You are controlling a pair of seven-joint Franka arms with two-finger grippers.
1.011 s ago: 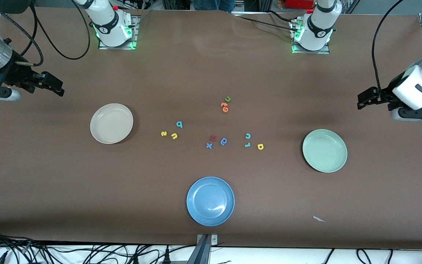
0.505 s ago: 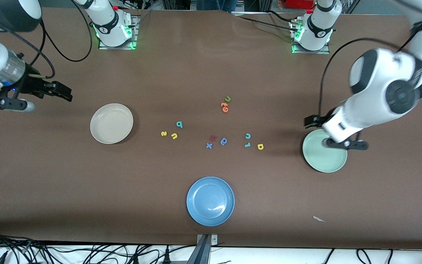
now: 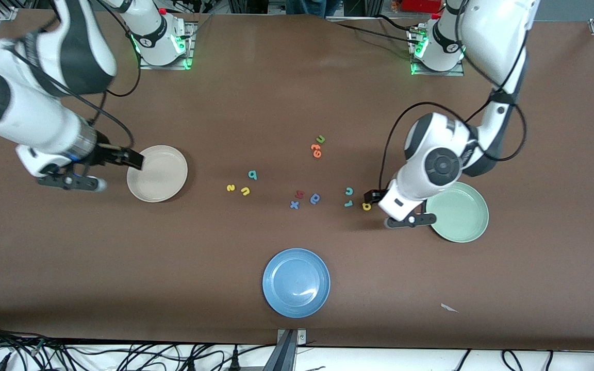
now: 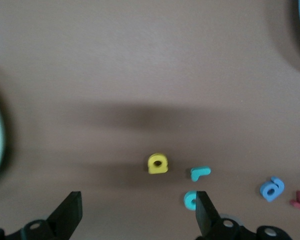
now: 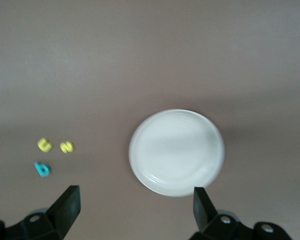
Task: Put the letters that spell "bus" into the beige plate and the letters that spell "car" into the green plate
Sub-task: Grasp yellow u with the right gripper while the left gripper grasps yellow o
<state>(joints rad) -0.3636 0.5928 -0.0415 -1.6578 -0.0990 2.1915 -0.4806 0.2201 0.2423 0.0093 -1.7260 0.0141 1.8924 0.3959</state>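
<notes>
The yellow "s" belongs in the beige plate (image 3: 160, 178) (image 5: 176, 151) to spell "bus". My right gripper will grip it by its curved sides only after it has moved the yellow "u", which comes next.
The teal "b" (image 3: 252, 175), yellow "s" (image 3: 230, 188) and yellow "u" (image 3: 245, 191) lie on the table between the beige plate (image 3: 160, 178) and the middle. The teal "c" (image 3: 349, 191), teal "r" (image 3: 348, 203) and yellow "a" (image 3: 366, 206) lie beside the green plate (image 3: 459, 214). My left gripper (image 3: 369, 197) hangs open over the "a" (image 4: 158, 163), holding nothing; "r" (image 4: 200, 173) and "c" (image 4: 190, 200) show close by. My right gripper (image 3: 134, 159) hangs open and empty over the beige plate's (image 5: 176, 151) rim, at the right arm's end.
A blue plate (image 3: 296, 282) sits near the front edge. A green "u" (image 3: 320, 139) and orange letters (image 3: 316, 150) lie toward the bases. A red letter (image 3: 299, 194), a blue round letter (image 3: 315, 198) and a blue "x" (image 3: 294, 205) lie mid-table.
Both arms have swung in from the table's ends. The left gripper crossed the green plate to the yellow "a". The right gripper came to the beige plate's rim. Nothing was picked up.
</notes>
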